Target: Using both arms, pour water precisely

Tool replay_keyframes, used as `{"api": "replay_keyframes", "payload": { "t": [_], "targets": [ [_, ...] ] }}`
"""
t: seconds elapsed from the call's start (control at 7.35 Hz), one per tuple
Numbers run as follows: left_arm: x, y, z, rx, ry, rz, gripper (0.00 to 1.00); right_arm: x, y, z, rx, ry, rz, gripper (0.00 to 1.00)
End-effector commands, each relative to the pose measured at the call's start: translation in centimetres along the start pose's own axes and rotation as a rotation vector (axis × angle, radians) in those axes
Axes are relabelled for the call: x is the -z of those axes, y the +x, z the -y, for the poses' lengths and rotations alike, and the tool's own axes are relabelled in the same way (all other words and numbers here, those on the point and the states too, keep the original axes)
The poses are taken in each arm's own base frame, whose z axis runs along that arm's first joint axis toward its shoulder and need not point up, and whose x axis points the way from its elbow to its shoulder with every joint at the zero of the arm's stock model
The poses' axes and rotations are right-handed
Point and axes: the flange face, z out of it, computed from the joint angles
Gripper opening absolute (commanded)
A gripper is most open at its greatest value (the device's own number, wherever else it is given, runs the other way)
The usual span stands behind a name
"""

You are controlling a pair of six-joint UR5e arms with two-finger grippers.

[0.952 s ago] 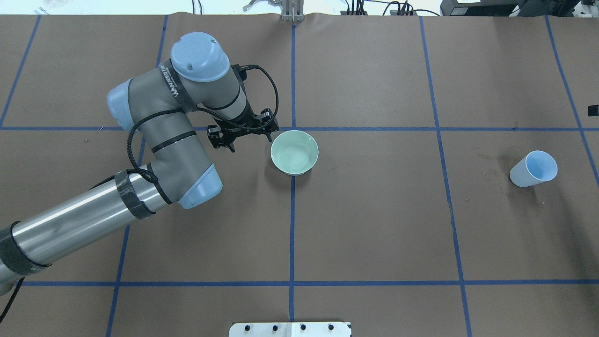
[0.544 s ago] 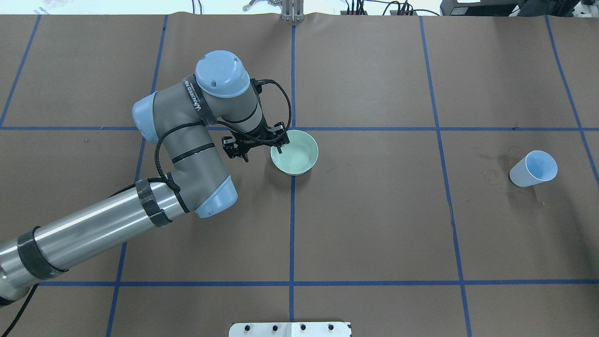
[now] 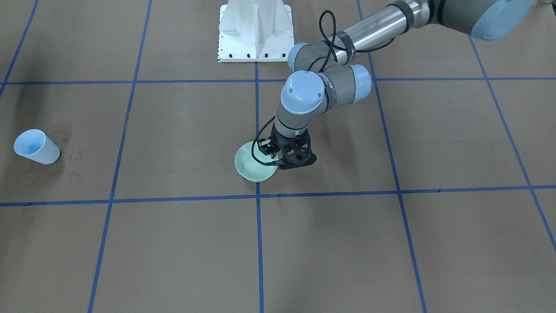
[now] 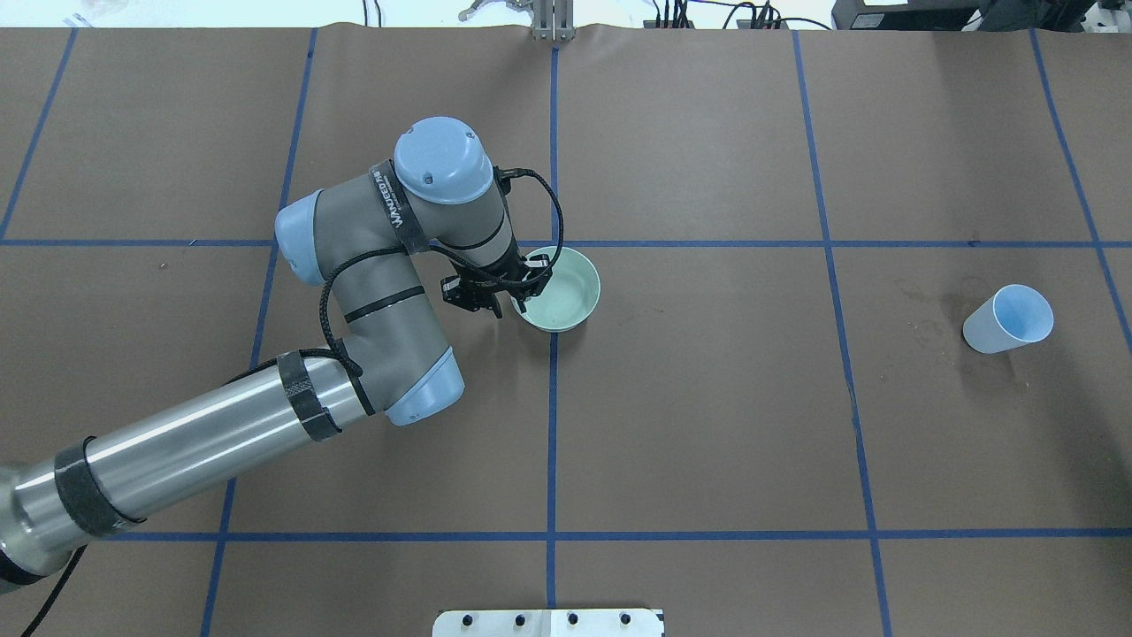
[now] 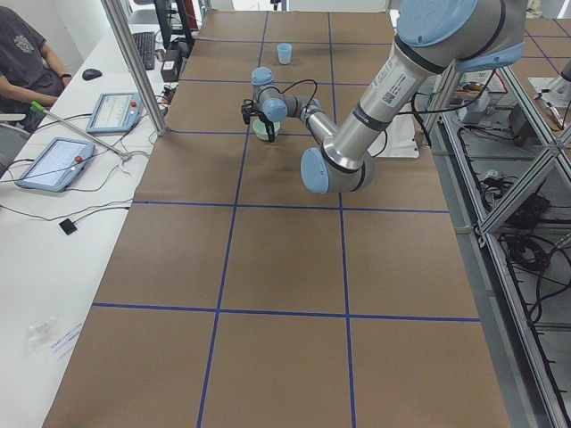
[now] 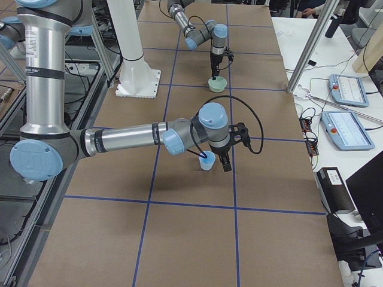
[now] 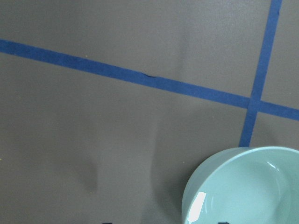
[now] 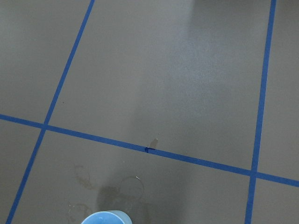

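Note:
I will grab the bowl by its rim (image 7: 200,179) with my left gripper next. Then the bowl can be moved further to my left on the table.
A pale green bowl (image 4: 562,292) stands at the table's middle; it also shows in the front view (image 3: 252,167) and the left wrist view (image 7: 247,186), where a white glint sits inside it. I cannot make out water for certain. My left gripper (image 4: 500,295) is open and straddles the bowl's left rim (image 3: 284,157). A light blue cup (image 4: 1008,318) stands far right, with no arm by it in the overhead or front view (image 3: 35,147). In the exterior right view my right gripper (image 6: 214,160) hangs well short of the cup (image 6: 206,162), nearer the camera.
The brown table cover carries a blue tape grid. Faint ring stains (image 4: 924,329) lie left of the cup. The white pedestal (image 3: 255,30) stands at the robot's edge. Tablets (image 5: 53,162) and an operator (image 5: 22,62) are beside the table.
My left arm has moved right toward the bowl, and its gripper has come over the bowl's left rim. The bowl and the cup have not moved.

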Motion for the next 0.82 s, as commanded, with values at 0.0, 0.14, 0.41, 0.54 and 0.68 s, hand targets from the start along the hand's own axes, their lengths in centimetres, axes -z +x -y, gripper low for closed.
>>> {"api": "replay_keyframes", "payload": {
  "t": [0.0,0.14,0.41,0.54,0.68],
  "targets": [
    [0.3,0.2,-0.1,-0.011,0.003,-0.015,0.0,0.0,0.2,0.0,0.01,-0.008,0.0,0.99],
    [2.6,0.2,0.9,-0.016,0.023,-0.045,0.0,0.0,0.1,0.1,0.012,-0.006,0.0,0.99],
    [5.9,-6.9,3.1,-0.038,0.002,-0.074,0.0,-0.1,0.0,0.3,0.014,-0.006,0.001,0.99],
    [6.5,-13.1,2.0,-0.087,-0.004,-0.069,0.0,0.1,0.0,0.4,0.013,-0.004,0.0,0.99],
    [7.8,-19.8,1.7,-0.153,0.014,-0.049,0.0,0.0,0.0,0.4,0.014,-0.005,-0.001,0.99]
  ]
}}
